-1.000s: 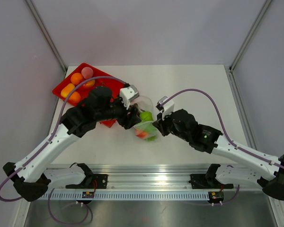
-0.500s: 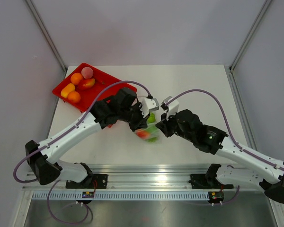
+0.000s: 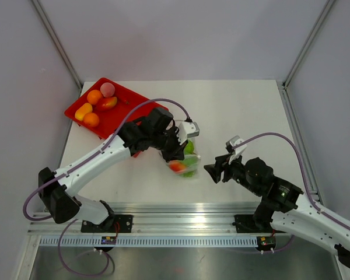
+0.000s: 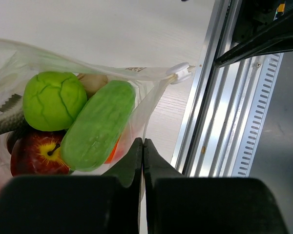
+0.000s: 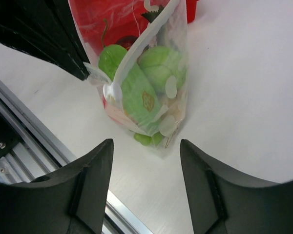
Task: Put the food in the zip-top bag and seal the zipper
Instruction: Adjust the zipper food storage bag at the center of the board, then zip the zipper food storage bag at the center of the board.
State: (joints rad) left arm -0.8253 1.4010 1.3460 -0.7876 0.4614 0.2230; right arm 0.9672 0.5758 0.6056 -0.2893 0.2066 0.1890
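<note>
My right gripper grips the zip-top bag [image 3: 185, 161] next at the corner of the bag's opening beside the slider, which leaves the white zipper slider free to seal.
The zip-top bag [image 3: 185, 161] stands near the table's middle, holding food: a green ball [image 4: 53, 100], a long green vegetable [image 4: 100, 124] and a red apple [image 4: 36, 153]. My left gripper [image 3: 176, 153] is shut on the bag's thin plastic edge [image 4: 145, 109], just below the white zipper slider [image 4: 179, 72]. My right gripper [image 3: 213, 171] is open and apart from the bag, to its right. In the right wrist view the bag [image 5: 151, 92] stands beyond the spread fingers [image 5: 95, 165], with its whitish zipper [image 5: 139, 46] running up the mouth.
A red tray [image 3: 130, 97] at the back left holds more food: orange pieces [image 3: 94, 96], a pink one [image 3: 107, 88] and a yellow-red one [image 3: 109, 102]. The metal rail [image 3: 181, 213] runs along the near table edge.
My left gripper has moved right and shut on the bag's edge. My right gripper has let go of the bag, opened, and drawn back to the right and nearer the rail.
</note>
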